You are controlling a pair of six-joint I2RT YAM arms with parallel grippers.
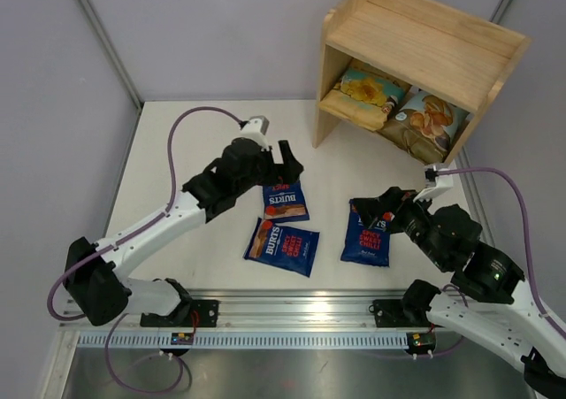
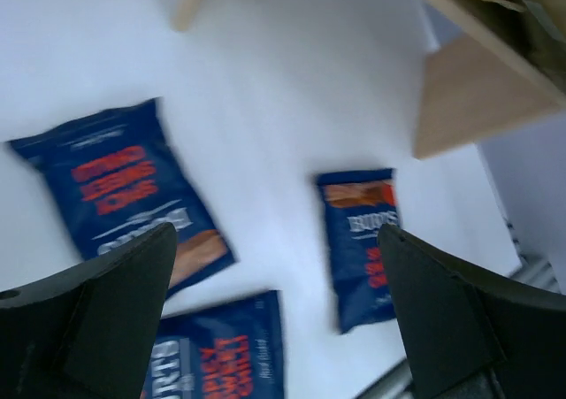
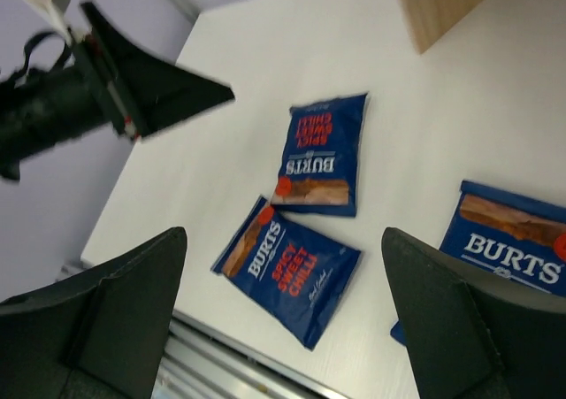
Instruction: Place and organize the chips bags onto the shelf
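The far bag will be grabbed by its long side edge (image 1: pixel 264 202) (image 2: pixel 58 206) with my left gripper, so its end with the Burts logo stays free to be taken over.
Three dark blue Burts bags lie flat on the white table: one far middle (image 1: pixel 285 201), one near middle (image 1: pixel 283 246), one right (image 1: pixel 368 234). The wooden shelf (image 1: pixel 424 36) stands at the back right. Its lower tier holds the tan-yellow bag (image 1: pixel 367 94) and the light blue bag (image 1: pixel 431 120). My left gripper (image 1: pixel 287 162) is open and empty, raised over the far middle bag; its view (image 2: pixel 279 328) shows all three blue bags. My right gripper (image 1: pixel 373 210) is open and empty above the right bag; its view (image 3: pixel 283 328) shows the near middle bag (image 3: pixel 287 271) between the fingers.
The shelf's top tier is bare. A metal rail (image 1: pixel 301 315) runs along the table's near edge. Grey walls close the left and back sides. The left gripper (image 3: pixel 150 89) shows in the right wrist view, and a shelf side panel (image 3: pixel 442 1) at its top.
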